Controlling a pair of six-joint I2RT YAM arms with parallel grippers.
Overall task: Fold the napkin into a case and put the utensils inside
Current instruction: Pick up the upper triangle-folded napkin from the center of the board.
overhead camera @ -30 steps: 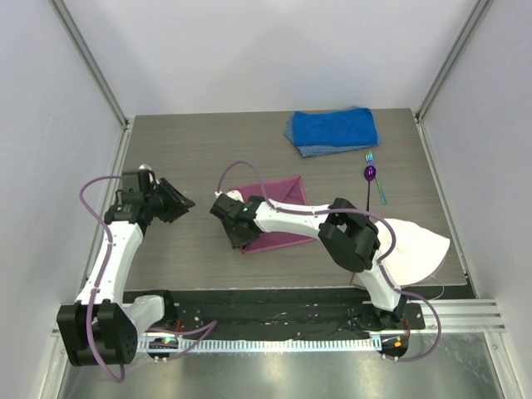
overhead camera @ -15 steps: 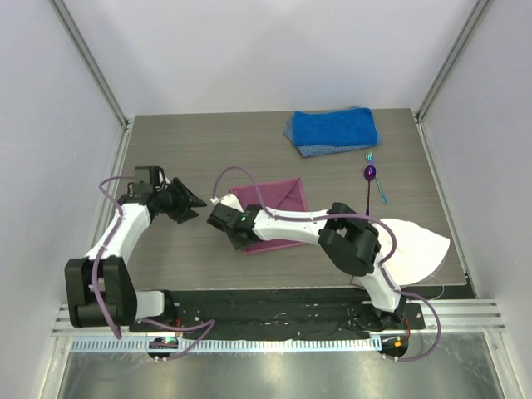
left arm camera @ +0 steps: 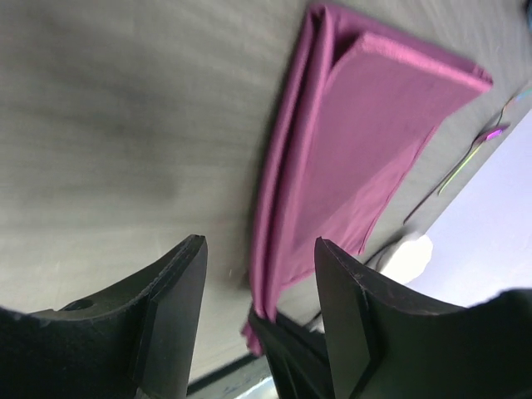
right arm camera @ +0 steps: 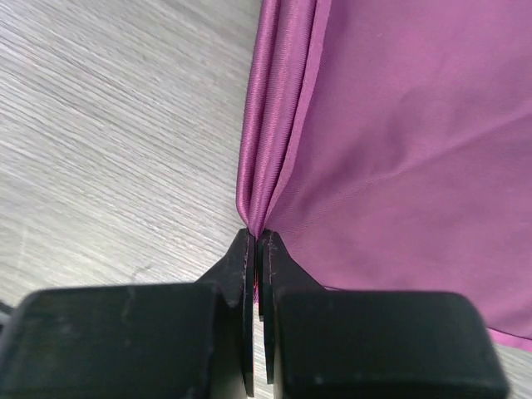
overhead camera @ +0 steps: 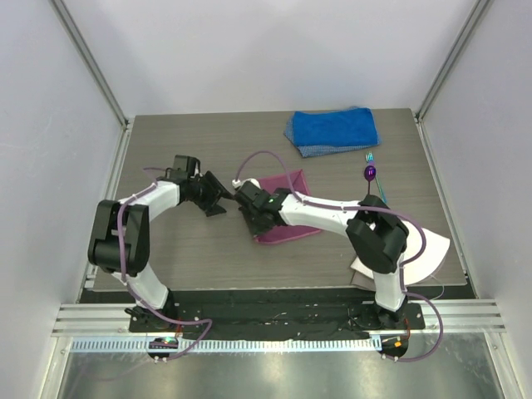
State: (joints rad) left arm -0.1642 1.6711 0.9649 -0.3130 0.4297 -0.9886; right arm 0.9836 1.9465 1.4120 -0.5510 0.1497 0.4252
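Observation:
My left gripper is going to grab the napkin's doubled edge at its far corner [left arm camera: 319, 20] next, opposite my right gripper, to spread the napkin for folding.
The magenta napkin [overhead camera: 285, 184] lies folded at mid table, its doubled left edge bunched. My right gripper [overhead camera: 250, 209] is shut on that edge, and the right wrist view shows the fold [right arm camera: 270, 125] pinched at my gripper [right arm camera: 256, 234]. My left gripper [overhead camera: 221, 199] hovers just left of the napkin, open and empty. In its wrist view the napkin [left arm camera: 366, 141] runs away ahead of my gripper [left arm camera: 259, 249], and the right gripper's dark fingers [left arm camera: 287, 353] hold its near corner. The purple spoon [overhead camera: 369, 173] and teal fork [overhead camera: 379, 188] lie together to the right, apart from the napkin.
A thick blue towel [overhead camera: 332, 129] lies folded at the back. A white cloth [overhead camera: 426, 248] hangs over the front right table edge beside the right arm. Grey walls close in the table [overhead camera: 183, 150] on three sides.
My left arm swung right to the napkin's left edge while its jaws widened. The right gripper shut on the napkin's folded edge and drew it slightly right and back.

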